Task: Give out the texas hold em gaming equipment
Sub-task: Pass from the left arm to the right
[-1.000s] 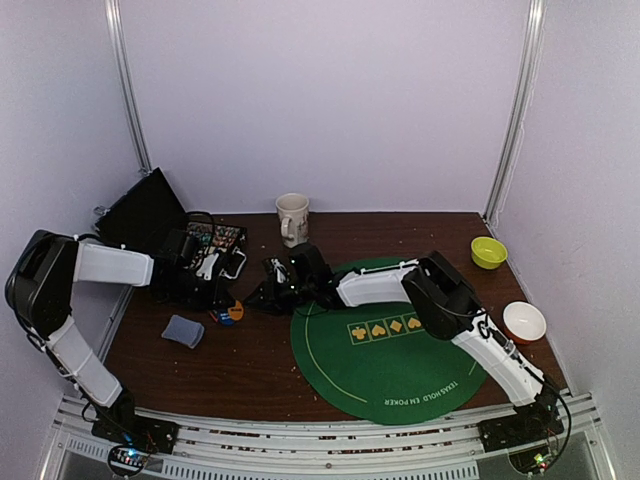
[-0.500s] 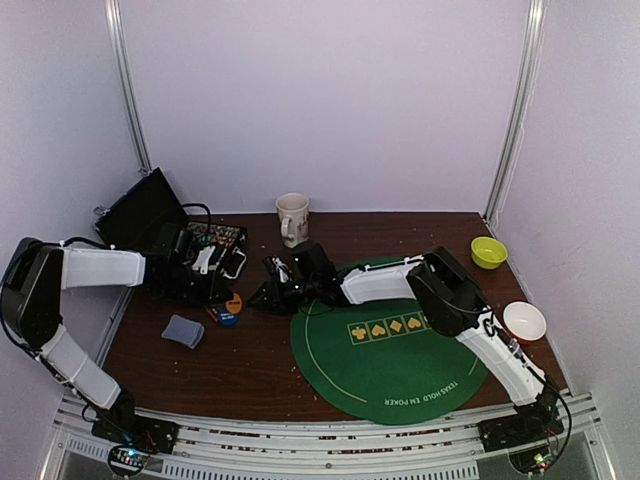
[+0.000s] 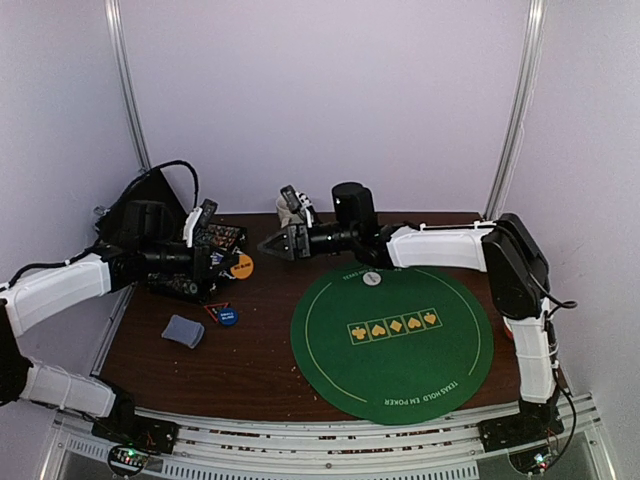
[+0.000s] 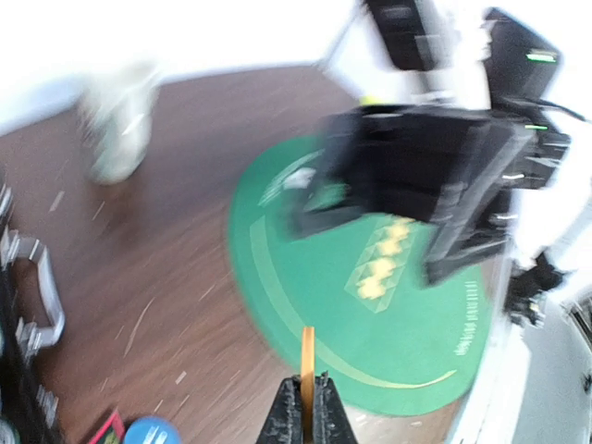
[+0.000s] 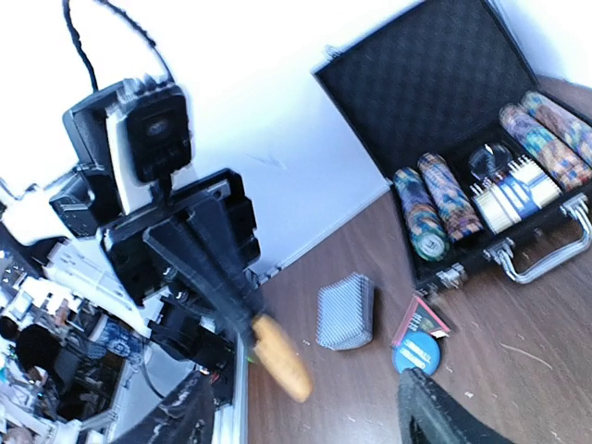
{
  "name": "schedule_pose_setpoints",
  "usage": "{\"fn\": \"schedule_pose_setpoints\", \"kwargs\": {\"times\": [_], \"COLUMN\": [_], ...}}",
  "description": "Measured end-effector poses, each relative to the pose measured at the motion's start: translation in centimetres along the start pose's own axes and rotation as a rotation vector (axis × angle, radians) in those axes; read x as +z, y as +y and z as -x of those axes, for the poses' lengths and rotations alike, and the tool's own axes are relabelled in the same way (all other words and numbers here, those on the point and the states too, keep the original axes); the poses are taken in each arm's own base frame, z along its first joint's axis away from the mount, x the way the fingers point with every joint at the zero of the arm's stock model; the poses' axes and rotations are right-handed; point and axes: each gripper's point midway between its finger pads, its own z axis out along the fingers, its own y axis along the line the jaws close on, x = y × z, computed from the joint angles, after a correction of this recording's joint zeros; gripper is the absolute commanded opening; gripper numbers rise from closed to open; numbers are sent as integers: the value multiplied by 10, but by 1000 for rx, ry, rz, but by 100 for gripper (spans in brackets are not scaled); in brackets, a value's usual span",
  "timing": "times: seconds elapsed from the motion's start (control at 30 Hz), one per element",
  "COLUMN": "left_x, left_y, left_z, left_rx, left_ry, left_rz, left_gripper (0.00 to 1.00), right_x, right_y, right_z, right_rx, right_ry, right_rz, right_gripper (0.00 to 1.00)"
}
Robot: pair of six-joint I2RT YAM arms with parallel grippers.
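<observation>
My right gripper grabs the orange disc by its free edge (image 3: 249, 267) (image 5: 296, 381) next, opposite my left gripper's fingers, to allow the handover.
My left gripper (image 3: 238, 266) is shut on an orange button disc (image 3: 242, 265) and holds it in the air beside the open chip case (image 3: 205, 245). In the left wrist view the orange disc (image 4: 307, 356) stands edge-on between the pads of the left gripper (image 4: 307, 384). My right gripper (image 3: 268, 244) hangs open and empty just right of it, and its right wrist view faces the orange disc (image 5: 282, 356). A blue disc (image 3: 229, 317) and a grey-blue card deck (image 3: 184, 331) lie on the brown table. A white disc (image 3: 371, 278) rests on the green mat (image 3: 400, 370).
The case holds rows of striped chips (image 5: 435, 208) and has a metal handle (image 5: 541, 259). A small red card (image 3: 214, 311) lies by the blue disc. A beige mug (image 3: 288, 214) stands at the back, partly behind my right gripper. The case's open black lid (image 3: 145, 205) leans at the far left.
Both arms have risen from the table. The left gripper lifted the orange disc up and to the right. The right gripper opened and swung back and up; the white disc now shows on the mat.
</observation>
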Motion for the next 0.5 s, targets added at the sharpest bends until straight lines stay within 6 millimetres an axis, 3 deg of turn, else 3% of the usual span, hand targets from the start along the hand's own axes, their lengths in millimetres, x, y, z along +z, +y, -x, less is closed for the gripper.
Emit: {"fn": "schedule_pose_setpoints", "kwargs": {"times": [0.1, 0.17, 0.5], "left_x": [-8, -10, -11], "left_y": [-30, -41, -47], "left_z": [15, 19, 21], "left_rx": [77, 103, 117], "left_ry": [-58, -74, -82], "left_rz": [-92, -134, -169], "left_gripper": [0, 0, 0], "right_x": [-1, 1, 6], "right_y": [15, 22, 51], "right_z": [8, 5, -4], "right_rx": [-62, -78, -100], "right_ry": [-21, -17, 13], "right_rz": [39, 68, 182], "right_gripper": [72, 66, 22]}}
